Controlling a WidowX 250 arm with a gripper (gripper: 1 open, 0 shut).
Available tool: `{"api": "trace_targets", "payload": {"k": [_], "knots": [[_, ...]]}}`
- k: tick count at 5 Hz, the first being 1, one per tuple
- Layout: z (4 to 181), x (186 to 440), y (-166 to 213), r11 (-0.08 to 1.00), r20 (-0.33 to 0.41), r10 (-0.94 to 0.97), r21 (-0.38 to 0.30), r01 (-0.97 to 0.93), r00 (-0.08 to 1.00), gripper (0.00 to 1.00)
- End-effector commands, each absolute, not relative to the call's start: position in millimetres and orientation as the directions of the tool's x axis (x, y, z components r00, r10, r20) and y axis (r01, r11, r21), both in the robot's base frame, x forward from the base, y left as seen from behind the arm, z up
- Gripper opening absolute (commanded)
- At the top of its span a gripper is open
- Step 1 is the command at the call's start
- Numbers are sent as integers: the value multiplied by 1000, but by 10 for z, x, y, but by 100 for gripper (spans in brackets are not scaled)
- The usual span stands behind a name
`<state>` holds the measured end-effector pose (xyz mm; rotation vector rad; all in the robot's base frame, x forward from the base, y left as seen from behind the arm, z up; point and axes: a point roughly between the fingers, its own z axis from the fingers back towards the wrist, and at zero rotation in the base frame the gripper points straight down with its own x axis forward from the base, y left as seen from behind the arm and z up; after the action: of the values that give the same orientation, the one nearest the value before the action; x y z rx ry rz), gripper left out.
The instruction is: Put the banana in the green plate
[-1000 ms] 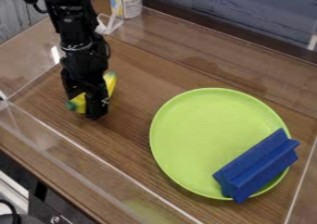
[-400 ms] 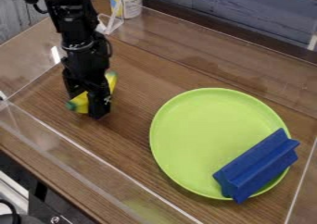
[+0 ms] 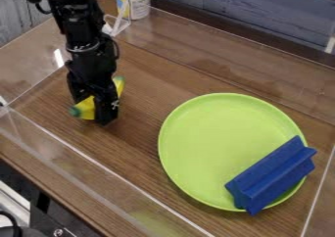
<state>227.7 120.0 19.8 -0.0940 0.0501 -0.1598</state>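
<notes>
My gripper should close on the yellow banana (image 3: pixel 86 109) now. My fingertips are near the wooden table beside the banana, so they would hold the banana.
The banana (image 3: pixel 84 105) is a small yellow toy with greenish tips lying on the wooden table at the left. My gripper (image 3: pixel 93 107) stands straight down over it, open, its black fingers (image 3: pixel 104 108) straddling the banana and hiding most of it. The green plate (image 3: pixel 222 133) is a large round lime-green plate on the table to the right, well apart from the gripper. A blue rectangular block (image 3: pixel 272 175) lies on the plate's near right rim.
A clear acrylic wall (image 3: pixel 39 148) borders the table's front and left sides. A white and yellow container (image 3: pixel 131 1) stands at the back behind the arm. Bare wood lies between the banana and the plate.
</notes>
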Motion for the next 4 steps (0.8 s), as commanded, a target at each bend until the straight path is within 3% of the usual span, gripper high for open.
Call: {"api": "trace_targets", "payload": {"k": [1,2,4], "knots": [[216,2313,1174,982,-31,-162,-101,158,986,100],[215,2311,1168,982,-35,-156,-112,151,987,0],[522,2384,1000,988,-29,-109,-113,105,994,0]]}}
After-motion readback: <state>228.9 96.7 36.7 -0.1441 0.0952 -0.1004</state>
